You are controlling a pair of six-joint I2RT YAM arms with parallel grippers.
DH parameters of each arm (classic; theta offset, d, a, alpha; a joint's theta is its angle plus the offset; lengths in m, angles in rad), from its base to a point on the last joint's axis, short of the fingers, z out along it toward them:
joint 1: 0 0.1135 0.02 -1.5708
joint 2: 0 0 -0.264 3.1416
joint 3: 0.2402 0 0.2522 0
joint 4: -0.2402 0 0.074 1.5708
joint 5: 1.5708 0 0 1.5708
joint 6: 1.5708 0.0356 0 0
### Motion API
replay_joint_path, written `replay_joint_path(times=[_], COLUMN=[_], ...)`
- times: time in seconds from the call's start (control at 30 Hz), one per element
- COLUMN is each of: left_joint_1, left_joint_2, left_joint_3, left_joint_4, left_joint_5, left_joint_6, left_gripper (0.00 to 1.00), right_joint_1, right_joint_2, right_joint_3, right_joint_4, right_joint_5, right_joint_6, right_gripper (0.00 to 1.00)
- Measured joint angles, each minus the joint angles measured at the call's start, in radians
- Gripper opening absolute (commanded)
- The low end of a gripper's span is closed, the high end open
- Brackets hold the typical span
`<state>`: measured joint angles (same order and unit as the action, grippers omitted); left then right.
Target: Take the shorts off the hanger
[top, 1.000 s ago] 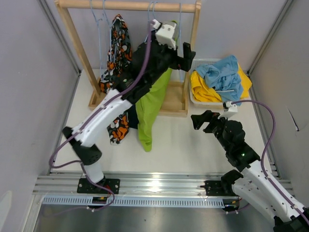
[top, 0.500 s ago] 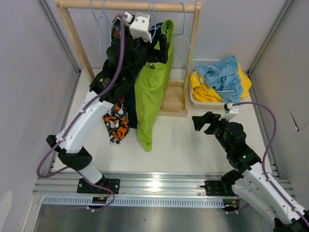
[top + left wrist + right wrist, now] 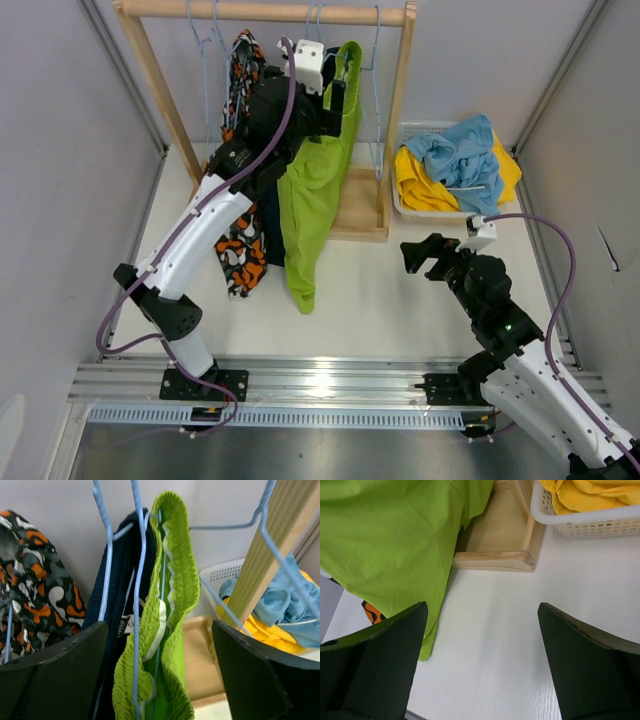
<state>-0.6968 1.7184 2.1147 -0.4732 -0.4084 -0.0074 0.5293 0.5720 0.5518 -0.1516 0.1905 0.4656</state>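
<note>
The robot's left gripper next grabs the blue wire hanger [image 3: 136, 668] by its near side, which leaves the far waistband free for the right gripper to remove the shorts.
The lime green shorts [image 3: 315, 200] hang from a blue wire hanger [image 3: 372, 60] on the wooden rack [image 3: 270, 12]. They also show in the left wrist view [image 3: 172, 610]. Navy shorts [image 3: 120, 605] and the orange-black-white patterned shorts [image 3: 245, 90] hang to their left. My left gripper [image 3: 340, 105] is open, up at the green waistband, with the waistband between the jaws but not gripped. The yellow shorts [image 3: 425, 190] and light blue shorts [image 3: 460, 150] lie in the white basket [image 3: 420, 128]. My right gripper [image 3: 425, 252] is open and empty, low over the table.
Empty blue hangers [image 3: 205, 40] hang at the rack's left end. The rack's base [image 3: 360, 215] and right post [image 3: 395, 110] stand between the green shorts and the basket. Grey walls close both sides.
My left gripper swung left from the rack's right post to the green shorts' waistband, then shifted slightly right. The green shorts' top came into view. The right arm barely moved.
</note>
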Motion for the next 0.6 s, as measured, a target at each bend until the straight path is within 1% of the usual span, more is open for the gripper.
replay_joint_path(times=[0.07, 0.1, 0.23, 0.27, 0.3, 0.37, 0.4, 0.47, 0.5, 0.6], left_joint_1=[0.006, 0.008, 0.014, 0.015, 0.016, 0.019, 0.022, 0.029, 0.033, 0.044], left_joint_2=[-0.002, -0.002, -0.002, -0.004, -0.005, -0.006, -0.007, -0.007, -0.007, -0.004], left_joint_3=[-0.022, -0.033, -0.074, -0.086, -0.095, -0.108, -0.113, -0.115, -0.115, -0.102], left_joint_4=[0.0, 0.0, 0.004, 0.007, 0.01, 0.021, 0.026, 0.031, 0.032, 0.018], left_joint_5=[0.0, 0.001, 0.012, 0.016, 0.019, 0.021, 0.022, 0.023, 0.023, 0.03], left_joint_6=[-0.004, -0.007, -0.019, -0.019, -0.021, -0.023, -0.023, -0.029, -0.028, -0.031], left_gripper=[0.82, 0.76, 0.64, 0.59, 0.5, 0.41, 0.33, 0.14, 0.0, 0.0], right_joint_1=[0.0, 0.0, 0.0, 0.0, 0.0, 0.0, 0.0, 0.0, 0.0, 0.0], right_joint_2=[0.0, 0.001, 0.01, 0.013, 0.015, 0.018, 0.019, 0.021, 0.023, 0.026], right_joint_3=[-0.006, -0.01, -0.024, -0.026, -0.029, -0.034, -0.036, -0.042, -0.045, -0.054], right_joint_4=[0.0, 0.0, 0.0, 0.0, 0.002, 0.003, 0.004, 0.009, 0.01, 0.011], right_joint_5=[0.003, 0.004, 0.004, 0.004, 0.004, 0.005, 0.005, 0.004, 0.005, 0.004], right_joint_6=[0.0, 0.0, -0.003, -0.003, -0.003, -0.003, -0.003, -0.003, -0.003, -0.003], right_gripper=[0.98, 0.99, 0.98, 0.98, 0.98, 0.98, 0.98, 0.98, 0.98, 0.98])
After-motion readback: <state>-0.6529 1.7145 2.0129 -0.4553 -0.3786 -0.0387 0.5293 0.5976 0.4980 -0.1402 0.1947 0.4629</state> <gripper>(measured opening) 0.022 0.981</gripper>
